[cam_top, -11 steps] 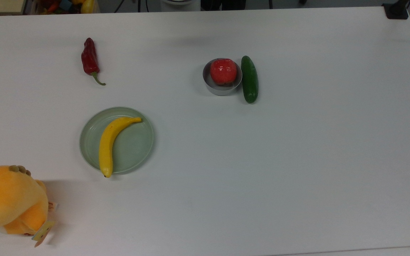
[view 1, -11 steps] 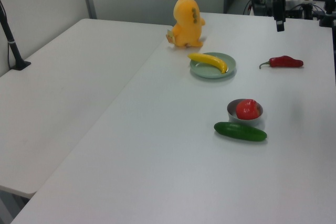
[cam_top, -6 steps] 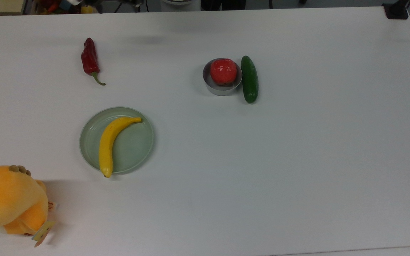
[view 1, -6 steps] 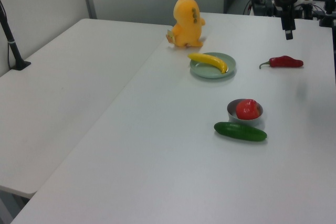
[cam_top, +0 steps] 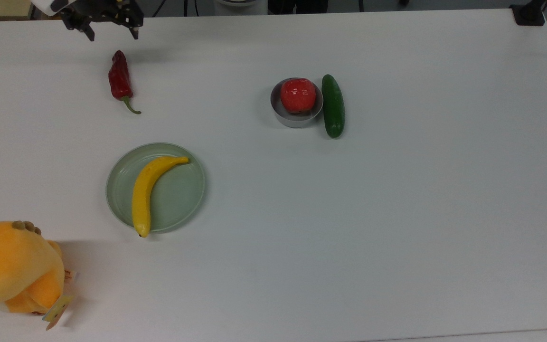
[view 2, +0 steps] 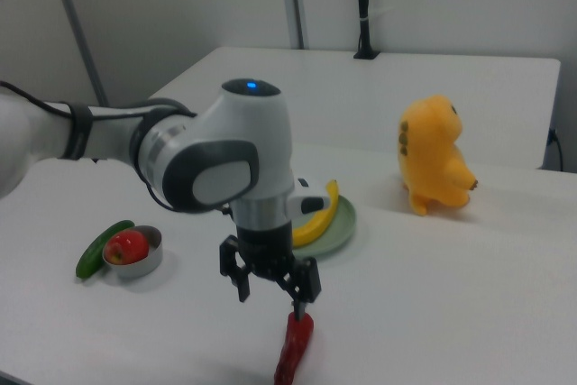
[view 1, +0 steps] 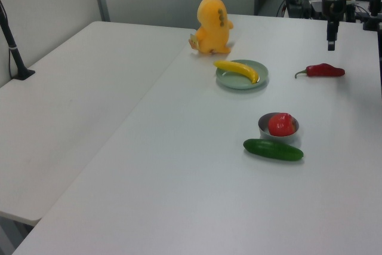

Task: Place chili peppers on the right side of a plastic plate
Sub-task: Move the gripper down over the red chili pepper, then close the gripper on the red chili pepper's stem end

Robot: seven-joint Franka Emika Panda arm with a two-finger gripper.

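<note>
The chili pepper should be grabbed next by its thick end (view 1: 336, 71), so my gripper can put it beside the plastic plate (view 1: 236, 81).
The dark red chili pepper (cam_top: 120, 78) lies on the white table, its green stem toward the plastic plate (cam_top: 178, 194), apart from it at the top view's upper left. The pale green plate holds a yellow banana (cam_top: 146, 190). My gripper (cam_top: 112, 33) hangs open above the table just beyond the chili's blunt end, with nothing between its fingers. In the right view the gripper (view 2: 273, 299) sits directly above the chili (view 2: 294, 349), in front of the plate (view 2: 341, 228). In the left view the gripper (view 1: 330, 43) hovers over the chili (view 1: 322, 70), to the right of the plate (view 1: 236, 81).
A small grey metal bowl (cam_top: 297, 119) holds a red apple (cam_top: 297, 95), and a green cucumber (cam_top: 333, 105) lies against it. An orange plush toy (cam_top: 12, 268) stands at the top view's lower left corner. Bare table lies to the top view's right of the plate.
The gripper has come into the top view from the back edge and moved left and down to just above the chili. Nothing on the table has moved.
</note>
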